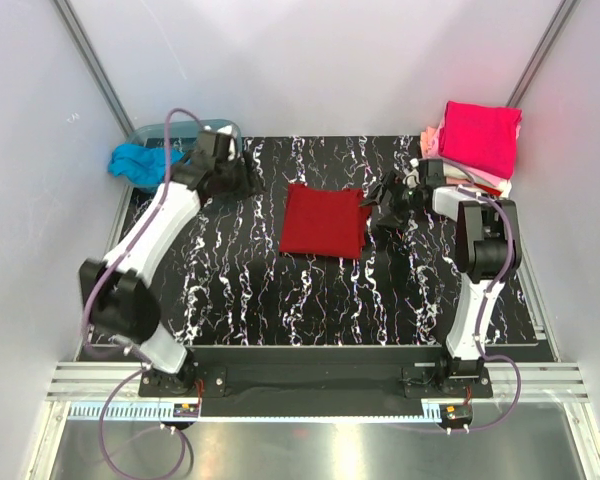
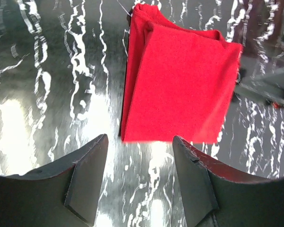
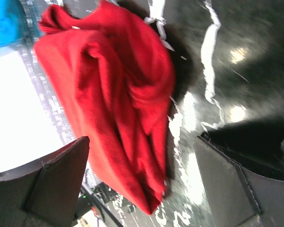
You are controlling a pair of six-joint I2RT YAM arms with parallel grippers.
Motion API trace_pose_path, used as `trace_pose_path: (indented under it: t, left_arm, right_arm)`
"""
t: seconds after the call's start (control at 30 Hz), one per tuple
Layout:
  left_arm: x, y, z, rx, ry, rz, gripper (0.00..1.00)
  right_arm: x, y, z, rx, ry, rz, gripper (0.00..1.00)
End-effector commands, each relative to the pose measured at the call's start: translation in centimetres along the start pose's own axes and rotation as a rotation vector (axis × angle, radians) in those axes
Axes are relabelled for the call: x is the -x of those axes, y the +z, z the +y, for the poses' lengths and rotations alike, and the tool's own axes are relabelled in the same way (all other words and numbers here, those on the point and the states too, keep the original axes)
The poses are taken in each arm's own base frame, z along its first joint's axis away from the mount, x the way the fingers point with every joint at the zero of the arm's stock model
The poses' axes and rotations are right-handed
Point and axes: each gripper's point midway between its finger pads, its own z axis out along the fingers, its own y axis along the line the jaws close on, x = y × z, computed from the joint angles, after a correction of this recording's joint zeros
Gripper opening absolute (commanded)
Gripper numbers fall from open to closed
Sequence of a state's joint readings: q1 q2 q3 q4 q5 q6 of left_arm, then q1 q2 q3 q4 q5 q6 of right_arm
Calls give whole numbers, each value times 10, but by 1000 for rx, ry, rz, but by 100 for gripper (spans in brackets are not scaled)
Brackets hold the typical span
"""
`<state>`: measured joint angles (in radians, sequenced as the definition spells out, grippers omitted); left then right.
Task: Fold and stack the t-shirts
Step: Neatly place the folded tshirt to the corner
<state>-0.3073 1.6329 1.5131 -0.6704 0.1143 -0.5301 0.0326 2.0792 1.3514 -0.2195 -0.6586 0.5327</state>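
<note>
The robot's right gripper will next grab the folded dark red t-shirt, to stack it still folded, by the t-shirt's rumpled side edge with the layers pinched together.
A dark red t-shirt [image 1: 323, 220] lies folded into a rough square on the black marbled table [image 1: 240, 290]. To its left my left gripper [image 1: 252, 184] hovers a short way off. In the left wrist view it [image 2: 139, 139] is open, its fingers [image 2: 87, 175] empty, and the red t-shirt [image 2: 180, 80] lies just beyond the tips. My right gripper [image 1: 372, 204] is at the shirt's right edge. In the right wrist view it [image 3: 141, 142] stands wide open, with the rumpled red t-shirt [image 3: 118, 94] lying loose below the spread fingers [image 3: 61, 175]. Folded magenta and pink t-shirts [image 1: 478, 140] are stacked at the back right.
A turquoise t-shirt [image 1: 140, 163] hangs over the blue-grey plastic tub [image 1: 185, 130] at the back left corner, and a blur of turquoise cloth [image 3: 2, 23] shows in the right wrist view. Grey walls close in the table on three sides.
</note>
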Motion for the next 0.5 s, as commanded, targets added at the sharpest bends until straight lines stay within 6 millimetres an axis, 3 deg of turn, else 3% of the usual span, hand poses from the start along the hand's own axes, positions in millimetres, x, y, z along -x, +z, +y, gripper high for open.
trace_pose_path:
  t: [0.0, 0.07, 0.13, 0.17, 0.23, 0.37, 0.4, 0.47]
  left_arm:
    - [-27, -38, 24, 79, 23, 18, 62]
    - [-34, -62, 31, 96, 38, -4, 62]
    - [-48, -75, 41, 125, 46, 14, 62]
    - [-51, -86, 42, 124, 55, 2, 62]
    - [-58, -105, 45, 126, 61, 0, 62]
    - [-61, -141, 51, 153, 74, -43, 62]
    - [-60, -148, 52, 154, 79, -53, 63]
    - [-64, -167, 55, 163, 99, -63, 63]
  right_arm:
    - [-1, 19, 7, 91, 14, 40, 100]
    - [-5, 27, 2, 77, 28, 80, 97]
    - [-12, 34, 3, 53, 49, 134, 95]
    - [-18, 41, -4, 34, 63, 164, 86]
    - [-23, 44, 3, 43, 58, 188, 80]
    - [-30, 51, 15, 41, 39, 198, 46]
    - [-31, 51, 15, 36, 39, 202, 32]
    - [-30, 51, 19, 52, 33, 201, 24]
